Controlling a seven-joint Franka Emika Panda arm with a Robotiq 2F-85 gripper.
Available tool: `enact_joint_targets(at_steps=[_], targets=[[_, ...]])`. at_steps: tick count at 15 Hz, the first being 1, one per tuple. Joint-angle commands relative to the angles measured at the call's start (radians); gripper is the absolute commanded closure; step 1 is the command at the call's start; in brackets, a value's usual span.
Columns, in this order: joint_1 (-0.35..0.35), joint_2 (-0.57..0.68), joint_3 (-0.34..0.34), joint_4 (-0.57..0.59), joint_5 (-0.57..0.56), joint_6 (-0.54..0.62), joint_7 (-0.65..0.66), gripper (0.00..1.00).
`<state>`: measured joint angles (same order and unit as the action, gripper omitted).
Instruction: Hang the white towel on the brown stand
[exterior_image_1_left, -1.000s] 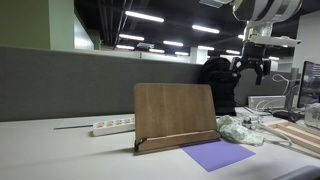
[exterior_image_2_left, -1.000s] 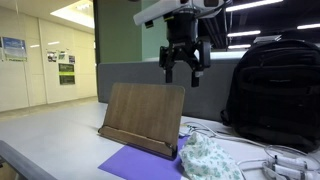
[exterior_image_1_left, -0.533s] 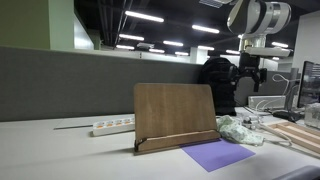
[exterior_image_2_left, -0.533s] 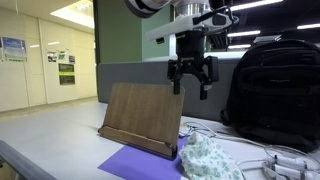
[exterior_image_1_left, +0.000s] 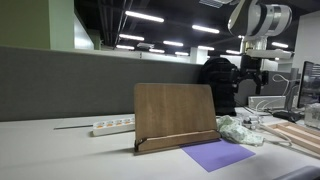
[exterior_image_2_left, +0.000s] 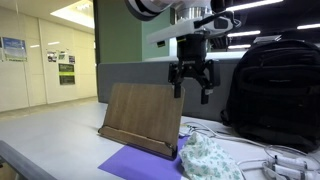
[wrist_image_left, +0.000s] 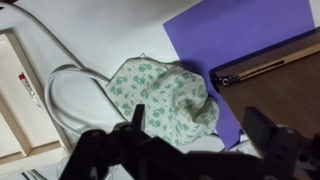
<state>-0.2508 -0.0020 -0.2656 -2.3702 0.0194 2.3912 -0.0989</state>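
My gripper pinches the white towel (wrist_image_left: 165, 95) by its crumpled edge beside the brown stand next, so the rest stays free to drape over the stand.
The white towel (wrist_image_left: 165, 95) with a pale-green pattern lies crumpled on the table, right beside the brown stand; it shows in both exterior views (exterior_image_1_left: 238, 130) (exterior_image_2_left: 207, 158). The brown stand (exterior_image_1_left: 176, 113) (exterior_image_2_left: 142, 116) is a tilted wooden board with a bottom ledge; its corner shows in the wrist view (wrist_image_left: 285, 85). My gripper (exterior_image_2_left: 192, 88) (exterior_image_1_left: 250, 72) is open and empty, hanging in the air well above the towel. In the wrist view its two fingers (wrist_image_left: 205, 125) frame the towel's edge from high above.
A flat purple sheet (exterior_image_1_left: 217, 154) (exterior_image_2_left: 140, 165) (wrist_image_left: 235, 35) lies in front of the stand. A black backpack (exterior_image_2_left: 275, 95) stands behind the towel. White cables (wrist_image_left: 55, 90) and light wooden boards (exterior_image_1_left: 295, 135) lie beside the towel. A power strip (exterior_image_1_left: 112, 126) lies by the grey partition.
My gripper has moved lower. It stays open. The towel and stand have not moved.
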Motion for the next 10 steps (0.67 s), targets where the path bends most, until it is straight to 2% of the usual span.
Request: enact_joint_targets(at_steps=[1, 10], targets=[[-0.017, 0.093, -0.011, 0.054, -0.02, -0.016, 0.047, 0.0], [-0.015, 0.305, 0.02, 0.194, 0.042, 0.033, 0.063, 0.0]])
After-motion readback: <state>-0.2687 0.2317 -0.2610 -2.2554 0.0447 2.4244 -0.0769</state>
